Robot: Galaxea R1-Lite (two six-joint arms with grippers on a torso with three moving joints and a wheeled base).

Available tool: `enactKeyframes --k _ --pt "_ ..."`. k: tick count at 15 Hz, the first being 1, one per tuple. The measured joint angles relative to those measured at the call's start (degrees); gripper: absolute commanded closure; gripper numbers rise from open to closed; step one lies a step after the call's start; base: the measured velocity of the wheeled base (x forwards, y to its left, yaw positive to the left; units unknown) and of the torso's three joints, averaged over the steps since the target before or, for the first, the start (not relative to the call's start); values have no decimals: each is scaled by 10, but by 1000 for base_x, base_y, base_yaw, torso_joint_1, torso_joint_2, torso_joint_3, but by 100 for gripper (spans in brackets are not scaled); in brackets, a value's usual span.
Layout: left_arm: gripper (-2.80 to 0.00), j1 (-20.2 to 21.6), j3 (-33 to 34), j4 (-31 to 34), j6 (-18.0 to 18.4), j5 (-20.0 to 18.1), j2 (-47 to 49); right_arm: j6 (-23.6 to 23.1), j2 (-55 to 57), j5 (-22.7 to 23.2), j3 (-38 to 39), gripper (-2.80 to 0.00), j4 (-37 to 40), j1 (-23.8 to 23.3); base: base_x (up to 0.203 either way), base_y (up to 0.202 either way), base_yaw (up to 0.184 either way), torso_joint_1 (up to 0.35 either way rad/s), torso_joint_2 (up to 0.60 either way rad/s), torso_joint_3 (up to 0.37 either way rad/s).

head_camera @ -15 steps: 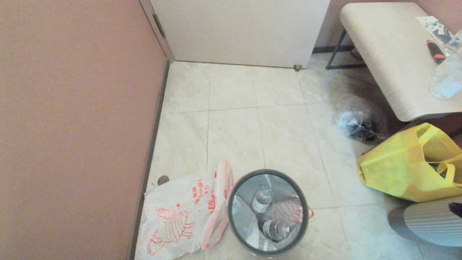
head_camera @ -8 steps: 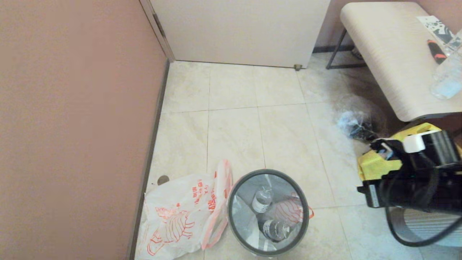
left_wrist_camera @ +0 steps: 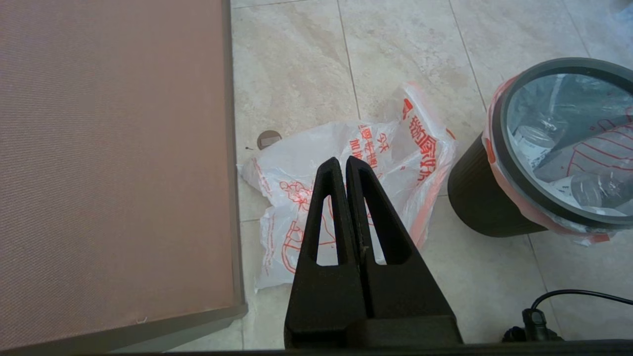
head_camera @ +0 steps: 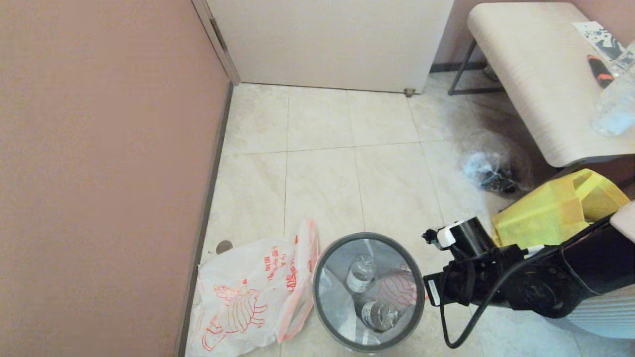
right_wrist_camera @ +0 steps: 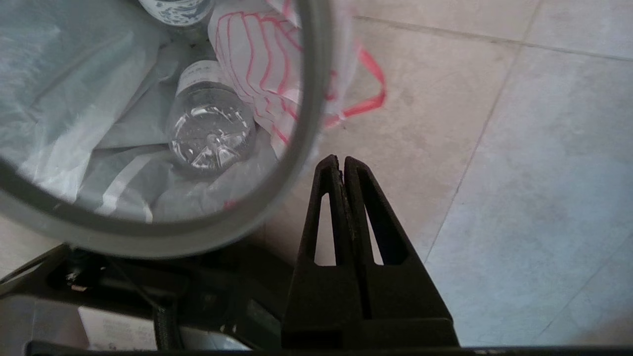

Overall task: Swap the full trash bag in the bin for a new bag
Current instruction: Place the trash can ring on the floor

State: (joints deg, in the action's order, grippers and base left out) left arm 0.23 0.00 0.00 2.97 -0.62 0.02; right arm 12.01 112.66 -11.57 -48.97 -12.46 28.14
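Note:
Next, my right gripper grabs the hoop across its narrow band (head_camera: pixel 422 291). The grey hoop spans the whole bin opening (head_camera: pixel 369 291), far wider than my fingers.
The black bin (head_camera: pixel 317 297) with its grey hoop rim stands on the tiled floor at the bottom centre. Inside it sits the full trash bag (head_camera: pixel 397 290), white with red print, and clear bottles (head_camera: pixel 378 313) lie in its open mouth. To the bin's left, the new bag (head_camera: pixel 243 297) lies flat and limp beside the wall. My right arm (head_camera: pixel 461 285) hangs just right of the bin. In the right wrist view my right gripper (right_wrist_camera: pixel 341 160) is shut and empty, just outside the hoop (right_wrist_camera: pixel 301 123). My left gripper (left_wrist_camera: pixel 342 160) is shut and empty above the new bag (left_wrist_camera: pixel 296 168).
A pink wall (head_camera: pixel 99 173) runs close along the left. A yellow tote (head_camera: pixel 550 218), a grey ribbed round object (head_camera: pixel 605 312) and a clear bag of dark things (head_camera: pixel 491 171) sit to the right, in front of and beside a pale bench (head_camera: pixel 536 74). A door (head_camera: pixel 327 39) closes the back.
My right arm has come into view from the right edge and swung left and down until it is beside the bin. The bags and bin have not moved.

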Motion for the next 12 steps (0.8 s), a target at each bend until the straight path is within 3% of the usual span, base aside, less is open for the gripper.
enactKeyframes --k 9,10,12 --pt "0 0 0 0 0 0 0 4 69 -3 -65 -280 0 8 0 0 0 0 0 0" --pt "0 0 0 0 0 0 0 4 77 -3 -74 0 0 7 0 0 0 0 0 0" --pt "0 0 0 0 0 0 0 4 94 -4 -93 0 0 4 0 0 0 0 0 0"
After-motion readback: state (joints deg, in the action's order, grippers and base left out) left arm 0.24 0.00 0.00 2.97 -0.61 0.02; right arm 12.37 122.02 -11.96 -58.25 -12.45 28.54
